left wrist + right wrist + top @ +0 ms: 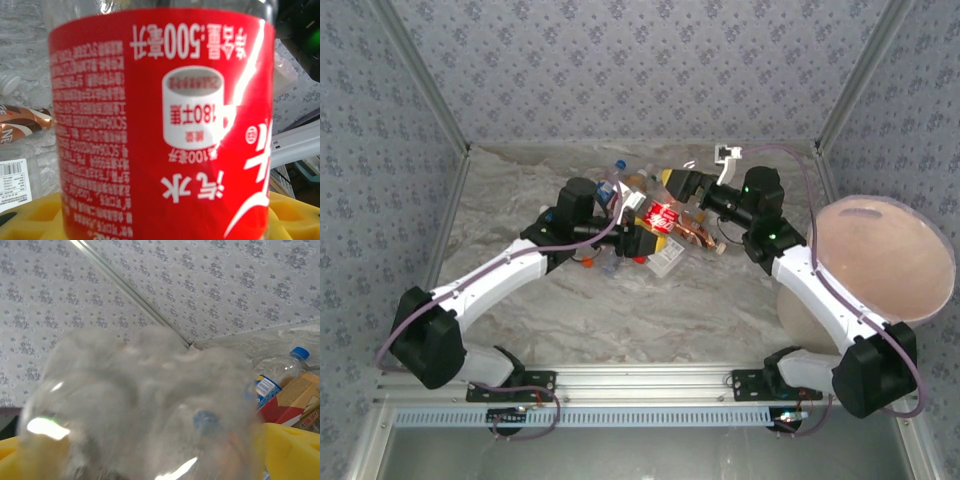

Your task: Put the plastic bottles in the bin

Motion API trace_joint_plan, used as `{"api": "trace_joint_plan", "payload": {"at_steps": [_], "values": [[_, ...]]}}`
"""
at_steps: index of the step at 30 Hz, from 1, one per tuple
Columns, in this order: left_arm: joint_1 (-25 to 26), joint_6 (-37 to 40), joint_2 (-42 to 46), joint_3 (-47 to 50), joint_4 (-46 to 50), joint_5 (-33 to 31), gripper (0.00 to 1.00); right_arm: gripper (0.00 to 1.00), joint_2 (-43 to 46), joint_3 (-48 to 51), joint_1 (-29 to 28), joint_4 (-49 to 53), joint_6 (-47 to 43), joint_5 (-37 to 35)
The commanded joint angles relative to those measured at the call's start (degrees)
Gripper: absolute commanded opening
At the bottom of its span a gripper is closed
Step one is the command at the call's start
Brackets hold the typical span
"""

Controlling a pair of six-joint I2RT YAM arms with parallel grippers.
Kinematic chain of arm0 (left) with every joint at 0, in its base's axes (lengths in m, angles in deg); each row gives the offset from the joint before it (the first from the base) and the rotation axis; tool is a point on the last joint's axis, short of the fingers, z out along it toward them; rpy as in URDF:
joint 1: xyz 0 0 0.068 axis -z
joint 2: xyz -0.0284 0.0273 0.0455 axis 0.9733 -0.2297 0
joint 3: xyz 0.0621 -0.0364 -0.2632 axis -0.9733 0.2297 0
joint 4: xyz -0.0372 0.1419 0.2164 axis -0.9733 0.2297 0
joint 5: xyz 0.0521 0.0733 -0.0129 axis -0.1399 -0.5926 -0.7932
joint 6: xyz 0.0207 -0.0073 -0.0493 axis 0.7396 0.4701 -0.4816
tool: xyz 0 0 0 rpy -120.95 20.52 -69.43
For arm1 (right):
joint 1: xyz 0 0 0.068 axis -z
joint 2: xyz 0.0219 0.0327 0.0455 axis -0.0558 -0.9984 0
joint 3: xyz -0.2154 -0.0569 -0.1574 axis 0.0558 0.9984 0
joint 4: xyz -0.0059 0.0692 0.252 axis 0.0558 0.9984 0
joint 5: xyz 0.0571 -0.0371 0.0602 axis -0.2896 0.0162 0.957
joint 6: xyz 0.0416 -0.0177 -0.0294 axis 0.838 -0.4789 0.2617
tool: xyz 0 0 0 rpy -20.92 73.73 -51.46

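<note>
The clear bottle has both yellow fingers along the sides of its lobed base, so my right gripper needs to close on the bottle.
Several plastic bottles lie in a pile (640,225) at the middle back of the table. My left gripper (652,225) (165,215) is shut on a red-labelled bottle (661,214) (165,125), which stands close before the left wrist camera between the yellow fingers (35,215). My right gripper (670,182) (150,450) reaches for the end of this bottle from the right, above the pile. It is open, with a blurred clear bottle (145,405) between its wide-set yellow fingers (292,450). The bin (885,255), large, round and pale pink, stands at the right beside the right arm.
A blue-capped bottle (282,372) lies left of the right gripper, and an orange-labelled one beneath it. A brown-labelled bottle lies right of the held bottle, and a white barcode label (12,182) lies in front of it. Patterned walls close the back and sides.
</note>
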Motion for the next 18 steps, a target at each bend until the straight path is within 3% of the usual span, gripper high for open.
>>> {"api": "trace_joint_plan", "payload": {"at_steps": [1,7,12,14,18], "values": [[0.4,1.9,-0.5,-2.5,-3.0,2.3,0.55,0.88,-0.6,-2.7,0.9,-1.9,4.1,2.8],[0.5,2.5,-1.7,-3.3,-2.2,1.8,0.55,0.6,-0.6,-2.4,0.9,-0.4,4.3,3.3],[0.5,2.8,-2.0,-3.5,-1.6,1.3,0.58,0.47,-0.6,-2.6,1.1,0.2,3.4,3.9],[0.4,2.7,-2.1,-3.7,-0.8,0.2,0.64,0.44,-0.3,-2.7,1.1,1.0,2.9,3.7],[0.4,3.4,-2.1,-4.1,1.8,-2.0,0.87,0.43,0.6,-2.9,1.1,3.7,0.8,2.2]]}}
